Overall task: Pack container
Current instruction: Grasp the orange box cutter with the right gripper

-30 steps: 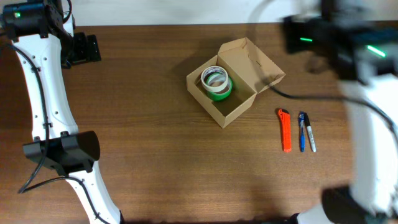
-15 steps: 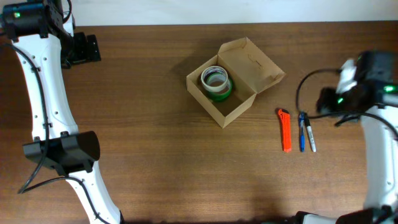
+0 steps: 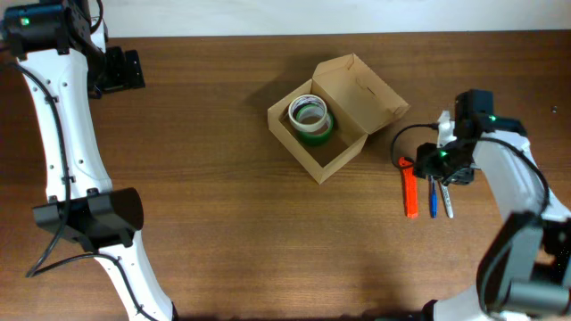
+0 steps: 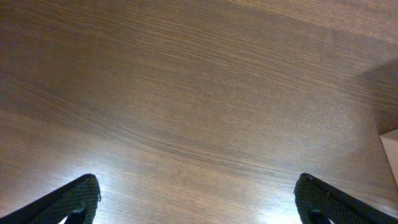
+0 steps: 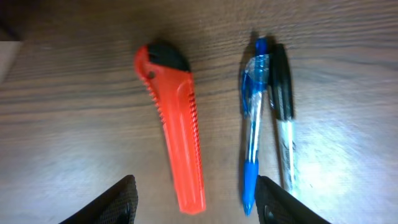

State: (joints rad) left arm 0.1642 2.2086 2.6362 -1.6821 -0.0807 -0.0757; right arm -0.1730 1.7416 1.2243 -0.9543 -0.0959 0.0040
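My fingers are high above the whole box cutter (image 3: 409,194) (image 5: 177,137) and would miss it if I closed now. My right gripper should go down first, then close on the box cutter.
The container (image 3: 299,150), a tan cardboard box with its flap lid (image 3: 361,87) standing open, sits mid-table with a green tape roll (image 3: 310,119) inside. To its right lie an orange box cutter (image 3: 409,194), a blue pen (image 3: 434,203) and a black-capped marker (image 3: 447,205). My right gripper (image 3: 435,168) hovers open over them. In the right wrist view the cutter (image 5: 177,137) and blue pen (image 5: 252,143) lie between its fingers, with the marker (image 5: 283,118) just outside; the right gripper (image 5: 196,193) holds nothing. My left gripper (image 4: 196,186) is open over bare wood.
The left arm's white links (image 3: 62,143) run down the table's left side, with the left gripper (image 3: 120,69) at the far left back. A pale box corner (image 4: 392,146) shows at the left wrist view's right edge.
The right arm has swung from the back right down over the cutter and pens. Its jaws have widened. The left arm, box and tape have not moved.
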